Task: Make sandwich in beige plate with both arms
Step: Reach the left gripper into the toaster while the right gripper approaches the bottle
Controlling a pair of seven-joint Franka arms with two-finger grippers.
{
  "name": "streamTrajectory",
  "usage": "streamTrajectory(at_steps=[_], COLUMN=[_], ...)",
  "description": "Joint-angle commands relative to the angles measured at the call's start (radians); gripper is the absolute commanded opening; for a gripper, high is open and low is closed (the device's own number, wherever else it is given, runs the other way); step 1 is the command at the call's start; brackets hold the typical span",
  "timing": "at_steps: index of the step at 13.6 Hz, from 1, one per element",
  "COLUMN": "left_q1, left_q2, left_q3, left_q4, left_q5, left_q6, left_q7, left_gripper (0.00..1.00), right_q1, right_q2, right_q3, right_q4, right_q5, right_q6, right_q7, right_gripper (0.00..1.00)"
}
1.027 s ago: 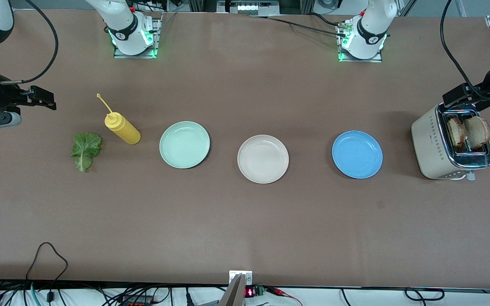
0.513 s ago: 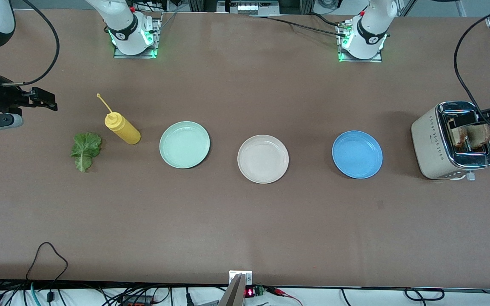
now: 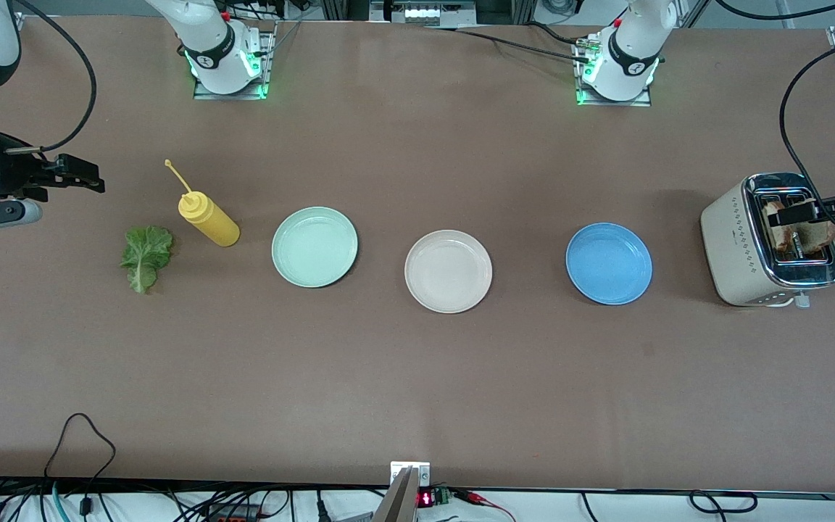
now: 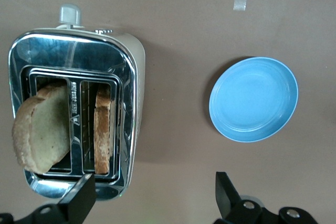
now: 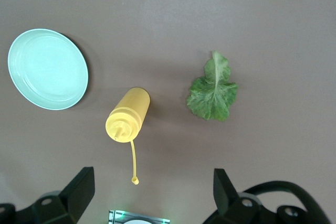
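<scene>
I next need to have my left gripper take the upright bread slice by its crust edge (image 3: 772,209), and that starts the sandwich on the beige plate (image 3: 449,271).
The beige plate (image 3: 449,271) sits bare at the middle of the table. Two bread slices (image 4: 41,129) (image 4: 103,129) stand in the slots of a toaster (image 3: 740,243) at the left arm's end. One of the slices leans outward. My left gripper (image 3: 798,213) (image 4: 153,187) hovers open over the toaster, touching nothing. A green lettuce leaf (image 3: 146,256) (image 5: 212,90) lies flat at the right arm's end. My right gripper (image 3: 80,177) (image 5: 152,182) hangs open and empty above the table, beside the lettuce and the bottle.
A yellow squeeze bottle (image 3: 207,217) (image 5: 128,114) stands upright beside the lettuce. A mint-green plate (image 3: 314,246) (image 5: 47,69) and a blue plate (image 3: 609,263) (image 4: 253,99) flank the beige plate. Both arm bases stand along the edge farthest from the front camera.
My left gripper has swung from the toaster's farther edge to over its slots. My right gripper has drifted slightly toward the bottle. Nothing on the table has moved.
</scene>
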Motion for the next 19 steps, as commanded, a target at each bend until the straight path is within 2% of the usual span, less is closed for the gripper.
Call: streamTrajectory(at_steps=[1, 5, 8, 10, 11, 12, 14, 16, 18, 19], left_q1=[0.013, 0.022, 0.059, 0.061, 0.061, 0.061, 0.059, 0.058, 0.062, 0.076], left_q2=[0.056, 0.107, 0.146, 0.149, 0.149, 0.152, 0.159, 0.159, 0.159, 0.158], left_q3=[-0.005, -0.005, -0.006, -0.006, -0.006, -0.006, -0.005, -0.006, -0.006, -0.006], left_q4=[0.008, 0.006, 0.000, -0.013, -0.013, -0.013, -0.012, -0.004, -0.001, -0.001], left_q5=[0.036, 0.101, 0.101, 0.101, 0.099, 0.101, 0.101, 0.101, 0.099, 0.101], left_q6=[0.050, 0.065, 0.049, 0.013, -0.008, -0.016, -0.017, -0.054, -0.056, -0.059], left_q7=[0.019, 0.019, 0.020, 0.020, 0.020, 0.020, 0.017, 0.014, 0.019, 0.019], left_gripper=[1.00, 1.00, 1.00, 0.91, 0.84, 0.72, 0.43, 0.18, 0.03, 0.00], right_q1=[-0.019, -0.034, -0.033, -0.024, -0.027, -0.028, -0.036, -0.037, -0.042, -0.048], right_q2=[0.011, 0.017, 0.057, 0.071, 0.074, 0.086, 0.091, 0.100, 0.099, 0.097], right_q3=[0.000, 0.000, 0.001, 0.003, 0.003, 0.003, 0.003, 0.001, 0.001, 0.001], right_q4=[-0.004, -0.004, 0.001, 0.002, 0.001, 0.001, 0.001, -0.008, -0.024, -0.033], right_q5=[0.011, 0.007, 0.011, 0.008, 0.010, 0.011, 0.014, 0.022, 0.022, 0.022], right_q6=[0.003, -0.004, -0.006, -0.010, -0.017, -0.023, -0.056, -0.078, -0.075, -0.073], right_q7=[-0.018, -0.018, -0.021, -0.018, -0.021, -0.021, -0.023, -0.113, -0.159, -0.161], right_gripper=[1.00, 1.00, 1.00, 1.00, 1.00, 1.00, 1.00, 1.00, 1.00, 1.00])
